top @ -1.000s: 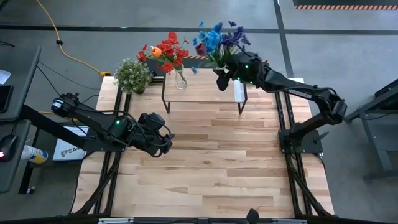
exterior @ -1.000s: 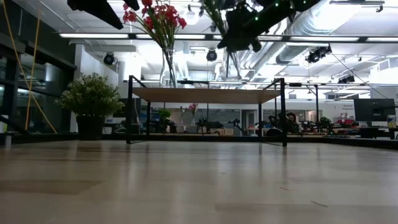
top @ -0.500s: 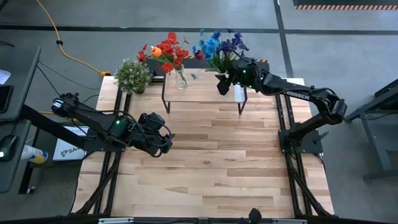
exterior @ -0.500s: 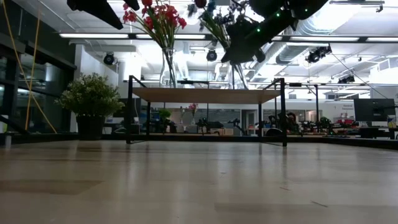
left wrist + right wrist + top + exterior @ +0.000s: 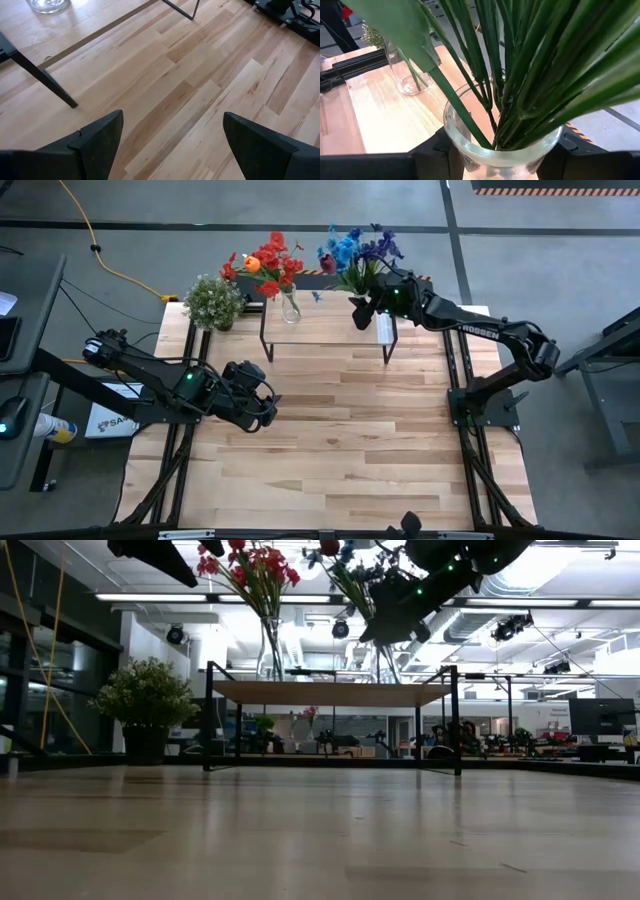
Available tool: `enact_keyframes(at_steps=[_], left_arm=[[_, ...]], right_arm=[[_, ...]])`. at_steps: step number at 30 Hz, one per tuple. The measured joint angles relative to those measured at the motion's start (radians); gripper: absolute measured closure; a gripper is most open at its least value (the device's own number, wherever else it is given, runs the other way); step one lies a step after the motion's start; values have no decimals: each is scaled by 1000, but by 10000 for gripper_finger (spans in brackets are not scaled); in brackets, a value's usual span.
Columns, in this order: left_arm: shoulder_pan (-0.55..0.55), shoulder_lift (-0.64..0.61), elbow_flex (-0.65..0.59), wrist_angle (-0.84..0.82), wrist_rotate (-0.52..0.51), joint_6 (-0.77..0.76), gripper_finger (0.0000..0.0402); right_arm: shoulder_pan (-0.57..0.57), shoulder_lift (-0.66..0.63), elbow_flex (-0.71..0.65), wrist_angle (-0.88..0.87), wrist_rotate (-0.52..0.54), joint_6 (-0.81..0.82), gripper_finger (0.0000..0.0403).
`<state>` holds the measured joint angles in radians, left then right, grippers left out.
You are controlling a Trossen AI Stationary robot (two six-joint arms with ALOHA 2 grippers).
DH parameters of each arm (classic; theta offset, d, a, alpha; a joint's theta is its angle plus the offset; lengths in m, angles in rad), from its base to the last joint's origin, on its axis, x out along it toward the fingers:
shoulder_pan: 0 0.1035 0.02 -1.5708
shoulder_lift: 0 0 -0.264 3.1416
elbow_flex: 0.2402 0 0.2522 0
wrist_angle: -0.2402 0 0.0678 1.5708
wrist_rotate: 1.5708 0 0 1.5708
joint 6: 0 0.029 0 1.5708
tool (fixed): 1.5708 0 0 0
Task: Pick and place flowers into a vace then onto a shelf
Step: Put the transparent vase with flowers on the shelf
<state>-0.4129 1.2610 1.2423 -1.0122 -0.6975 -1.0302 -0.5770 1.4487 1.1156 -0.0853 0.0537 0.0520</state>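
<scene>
The upright glass vase [image 5: 502, 160] has its base over the shelf top and would stand, so it is time for my right gripper to open.
My right gripper [image 5: 362, 312] is shut on a clear glass vase [image 5: 500, 150] that holds blue and purple flowers [image 5: 355, 250] with green stalks [image 5: 490, 75]. It hangs over the right end of the shelf [image 5: 325, 332]; in the low view the vase base [image 5: 386, 670] is at or just above the shelf top [image 5: 330, 690], and I cannot tell whether they touch. A second glass vase [image 5: 290, 306] with red and orange flowers [image 5: 268, 265] stands by its base on the shelf's left part. My left gripper [image 5: 263, 408] waits open over the table's left middle, its fingers [image 5: 100, 142] apart with nothing between them. My right gripper pinches the glass vase just below its rim [image 5: 454, 142], one finger [image 5: 432, 152] on each side of the round wall. The fingers come from the table's right side, slanting slightly down. The vase is upright, the flowers rising out of it.
A bushy green potted plant [image 5: 213, 302] stands at the table's far left, beside the shelf's left legs [image 5: 209, 715]. A pale strip [image 5: 385, 328] marks the shelf's right end. Bare plank tabletop [image 5: 340, 440] spreads in front of the shelf.
My right gripper has come down toward the shelf top with the vase of blue and purple flowers, which has stayed upright in the hold.
</scene>
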Motion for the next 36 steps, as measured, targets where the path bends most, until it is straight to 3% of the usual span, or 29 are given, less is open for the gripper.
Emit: enact_keyframes(at_steps=[13, 22, 36], left_arm=[[0, 0, 0, 0, 0, -3, 25], [0, 0, 0, 1, -2, -3, 25], [0, 0, 0, 20, -3, 0, 25]], right_arm=[[0, 0, 0, -15, 7, 18, 237], [1, 3, -6, -126, 18, 45, 170], [1, 3, -4, -154, -1, 34, 163]])
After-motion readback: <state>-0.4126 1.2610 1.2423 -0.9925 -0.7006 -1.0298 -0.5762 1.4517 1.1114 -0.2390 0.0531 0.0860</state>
